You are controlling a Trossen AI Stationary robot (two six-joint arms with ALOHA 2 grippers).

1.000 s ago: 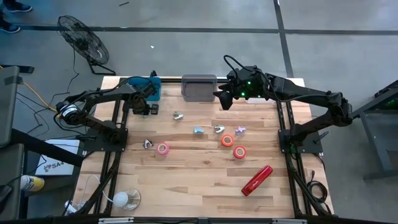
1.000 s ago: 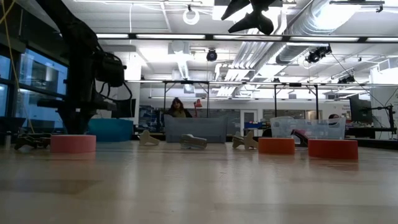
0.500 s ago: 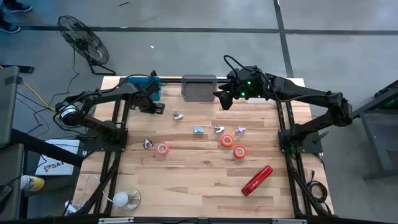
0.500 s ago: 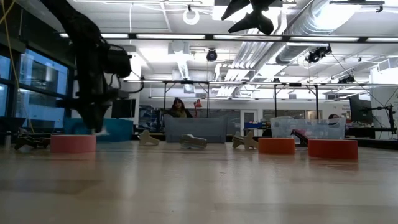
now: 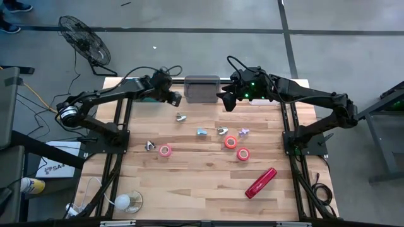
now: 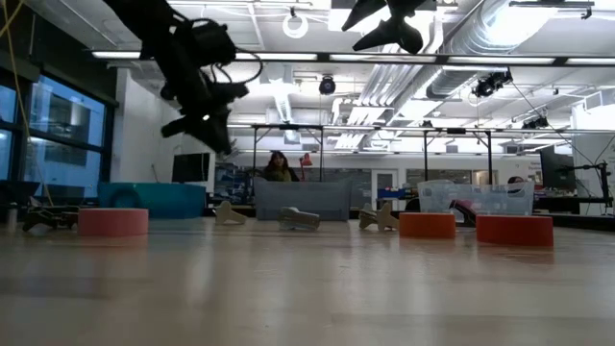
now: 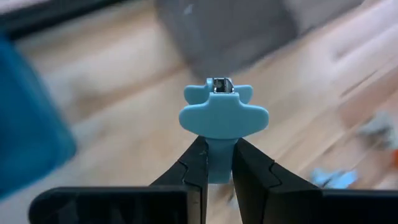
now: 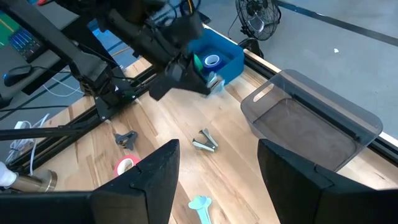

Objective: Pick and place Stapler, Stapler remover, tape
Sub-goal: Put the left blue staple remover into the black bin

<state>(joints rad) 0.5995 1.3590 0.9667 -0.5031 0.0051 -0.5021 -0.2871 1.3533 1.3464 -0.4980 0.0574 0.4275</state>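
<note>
The light-blue staple remover hangs above and short of the grey bin, so the robot needs to move the remover toward the grey bin before its left gripper lets go of it.
My left gripper hangs in the air between the blue bin and the grey bin, shut on a light-blue staple remover. My right gripper waits open in the air by the grey bin's right side, touching nothing. The red stapler lies flat near the table's near right. A pink tape roll and two orange-red rolls lie flat mid-table. Several more staple removers lie loose on the wood. My left gripper pinches the light-blue staple remover by its narrow lower part between the two fingers. The wider winged head sticks out past the fingertips. The remover is lifted clear of the table.
The blue bin at the table's far left holds a tape roll. The clear grey bin stands at the far edge's middle. A fan stands on the floor beyond the table. A person shows far behind.
My left gripper has risen from near the table top in front of the blue bin and moved toward the table's right, toward the grey bin. It has stayed shut and has carried the light-blue staple remover up with it.
</note>
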